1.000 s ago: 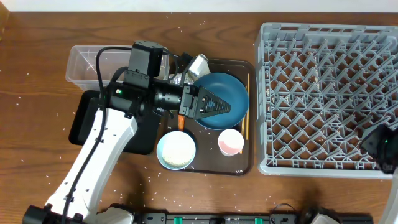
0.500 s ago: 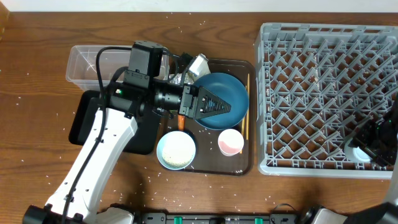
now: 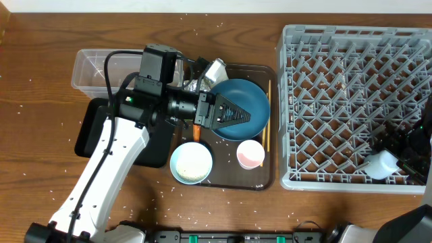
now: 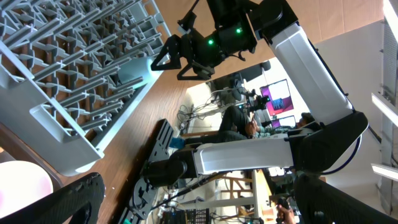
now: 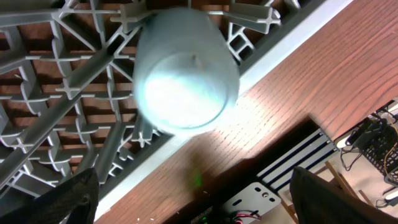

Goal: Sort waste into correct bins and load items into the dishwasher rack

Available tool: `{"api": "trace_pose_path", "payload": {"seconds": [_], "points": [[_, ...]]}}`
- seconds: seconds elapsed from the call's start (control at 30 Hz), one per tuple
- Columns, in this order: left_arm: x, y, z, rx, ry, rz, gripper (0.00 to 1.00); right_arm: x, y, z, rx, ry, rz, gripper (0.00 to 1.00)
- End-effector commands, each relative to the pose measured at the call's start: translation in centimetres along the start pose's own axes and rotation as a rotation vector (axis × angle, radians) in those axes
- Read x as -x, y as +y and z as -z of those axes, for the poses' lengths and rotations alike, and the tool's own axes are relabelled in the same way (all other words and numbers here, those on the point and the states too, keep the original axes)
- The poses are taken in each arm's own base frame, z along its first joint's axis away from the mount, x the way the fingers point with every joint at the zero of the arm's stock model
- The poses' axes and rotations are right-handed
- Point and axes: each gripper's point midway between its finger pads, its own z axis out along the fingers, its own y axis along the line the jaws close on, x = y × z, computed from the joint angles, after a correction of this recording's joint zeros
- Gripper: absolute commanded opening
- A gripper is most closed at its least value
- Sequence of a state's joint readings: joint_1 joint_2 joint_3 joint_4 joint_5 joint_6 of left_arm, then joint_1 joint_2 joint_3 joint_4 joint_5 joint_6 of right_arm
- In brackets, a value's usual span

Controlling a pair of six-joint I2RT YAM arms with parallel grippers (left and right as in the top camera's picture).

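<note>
I should grab the pink cup with my left gripper by its rim. The cup's base then stays free, so I can hand the cup over to my right gripper.
My left gripper (image 3: 228, 113) hovers open and empty over the large blue bowl (image 3: 248, 100) on the brown serving tray; in the left wrist view its fingers (image 4: 193, 208) are spread wide. My right gripper (image 3: 399, 148) is open over the grey dishwasher rack (image 3: 337, 94), at its front right corner. The small light-blue cup (image 3: 381, 165) lies there upside down among the pegs, and it is free of the fingers (image 5: 199, 208) in the right wrist view (image 5: 186, 74). The white bowl (image 3: 191, 163), pink cup (image 3: 250, 154) and chopsticks (image 3: 267, 118) are on the tray. An orange carrot (image 3: 196, 131) peeks out under the left arm.
The clear tub (image 3: 91, 67) and black tray (image 3: 91, 135) sit left of the brown serving tray (image 3: 266, 181). A crumpled wrapper or tissue (image 3: 213, 70) lies at the tray's back. Rice grains are scattered on the wooden table. The rack's front wall (image 5: 261, 59) borders bare wood.
The right gripper has moved in over the rack's front right corner, and the small light-blue cup has come into view there, now clear of the fingers. The left arm has not moved.
</note>
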State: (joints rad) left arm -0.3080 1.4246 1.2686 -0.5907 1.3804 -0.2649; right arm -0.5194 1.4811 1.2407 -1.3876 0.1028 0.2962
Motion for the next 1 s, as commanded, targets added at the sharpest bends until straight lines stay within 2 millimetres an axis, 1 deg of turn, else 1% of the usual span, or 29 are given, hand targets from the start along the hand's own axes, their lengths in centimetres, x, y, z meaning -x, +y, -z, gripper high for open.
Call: {"api": "trace_pose_path", "payload": {"seconds": [0.0, 0.07, 0.13, 0.23, 0.27, 0.3, 0.33, 0.4, 0.43, 0.47, 0.5, 0.57, 0.63, 0.67, 0.7, 0.83, 0.9, 0.97], "points": [[0.3, -0.5, 0.2, -0.002, -0.007, -0.025, 0.98, 0.2, -0.1, 0.5, 0.015, -0.005, -0.016, 0.90], [0.3, -0.5, 0.2, -0.002, -0.007, -0.026, 0.98, 0.0, 0.5, 1.0, 0.053, -0.002, 0.016, 0.87], [0.3, -0.4, 0.2, 0.002, -0.009, -0.027, 0.98, -0.2, 2.0, 2.1, 0.139, -0.022, 0.076, 0.87], [0.7, 0.5, 0.2, 0.053, -0.026, -0.026, 0.98, -0.6, 5.1, 5.6, 0.338, -0.106, 0.198, 0.87], [0.9, 1.1, 0.3, 0.092, -0.039, -0.025, 0.98, -1.0, 6.4, 7.4, 0.430, -0.153, 0.250, 0.87], [1.1, 1.9, 0.3, 0.141, -0.052, -0.022, 0.98, -1.2, 7.1, 8.6, 0.485, -0.184, 0.279, 0.87], [1.3, 3.2, 0.4, 0.214, -0.070, -0.014, 0.98, -1.7, 8.0, 10.4, 0.559, -0.229, 0.311, 0.88], [1.2, 5.8, 0.7, 0.372, -0.093, 0.017, 0.98, -2.5, 9.1, 13.0, 0.664, -0.304, 0.349, 0.89], [0.9, 7.3, 1.0, 0.476, -0.097, 0.038, 0.99, -3.0, 9.4, 14.3, 0.703, -0.352, 0.369, 0.90], [0.4, 8.7, 1.3, 0.567, -0.094, 0.056, 0.98, -3.3, 9.4, 15.1, 0.717, -0.389, 0.379, 0.91], [-0.2, 9.9, 1.7, 0.663, -0.084, 0.072, 0.94, -3.5, 9.2, 15.9, 0.725, -0.424, 0.370, 0.91], [-1.8, 12.1, 2.6, 0.863, -0.050, 0.084, 0.85, -4.0, 8.9, 16.9, 0.736, -0.469, 0.349, 0.92], [-3.4, 13.3, 3.1, 1.019, -0.002, 0.063, 0.84, -4.4, 8.5, 17.4, 0.734, -0.496, 0.330, 0.93], [-4.0, 13.6, 3.0, 1.077, 0.022, 0.039, 0.83, -4.6, 8.4, 17.6, 0.735, -0.505, 0.327, 0.93], [-4.4, 13.9, 2.8, 1.116, 0.041, 0.015, 0.79, -4.7, 8.3, 17.7, 0.735, -0.509, 0.327, 0.93], [-5.2, 15.4, 2.0, 1.274, 0.094, -0.063, 0.69, -4.7, 8.3, 17.6, 0.735, -0.507, 0.327, 0.93], [-5.6, 16.2, 1.1, 1.298, 0.124, -0.069, 0.67, -4.7, 8.3, 17.4, 0.734, -0.490, 0.321, 0.93], [-6.4, 17.1, -0.4, 1.280, 0.169, -0.059, 0.65, -4.8, 8.3, 17.1, 0.730, -0.470, 0.317, 0.93]]}}
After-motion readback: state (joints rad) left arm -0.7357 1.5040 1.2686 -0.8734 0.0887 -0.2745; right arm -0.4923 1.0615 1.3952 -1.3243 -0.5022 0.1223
